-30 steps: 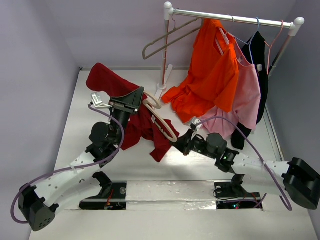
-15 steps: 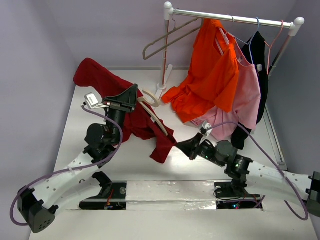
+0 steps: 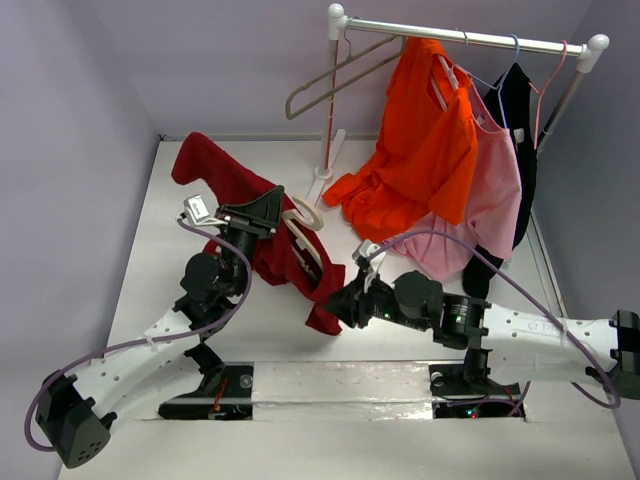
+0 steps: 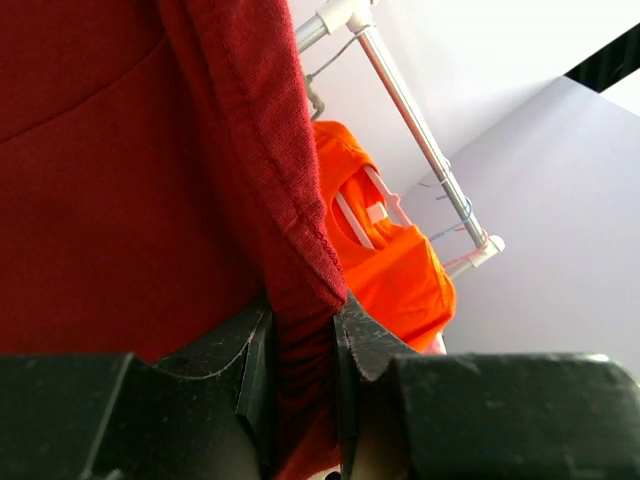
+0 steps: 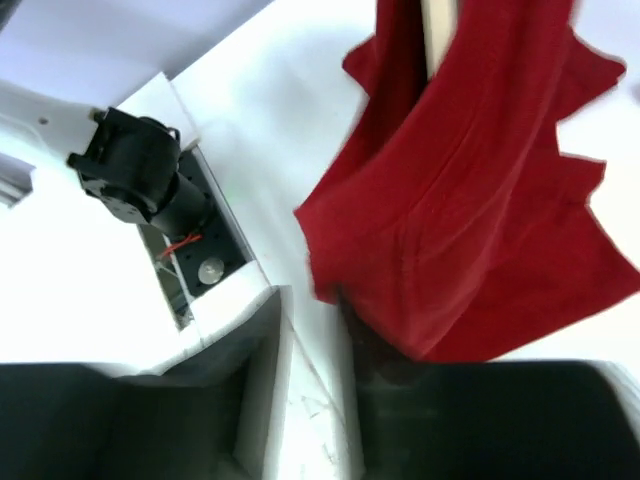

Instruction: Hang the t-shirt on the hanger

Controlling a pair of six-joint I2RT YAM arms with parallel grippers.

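Observation:
The hanger's hook stays free to hang on the bar. I will next take hold of the t-shirt's corner by the hanger's end with my right gripper.
The maroon t-shirt hangs bunched from my left gripper, draped down to a low corner near the table. In the left wrist view, the left gripper is shut on a fold of the t-shirt. The cream hanger lies partly inside the cloth, its hook to the right of the left gripper. My right gripper is at the shirt's lower hem. In the right wrist view, the right gripper is open with white table between its jaws. The t-shirt hangs just above its right finger, and a strip of the hanger shows.
A clothes rail at the back holds a thin grey-tan hanger, a bright orange shirt, a pink garment and a black garment. Its pole foot stands behind the t-shirt. The left arm's base is nearby.
My right gripper has swung left to the shirt's lower hem. My left gripper has shifted slightly right, and the raised end of the shirt has dropped and moved right.

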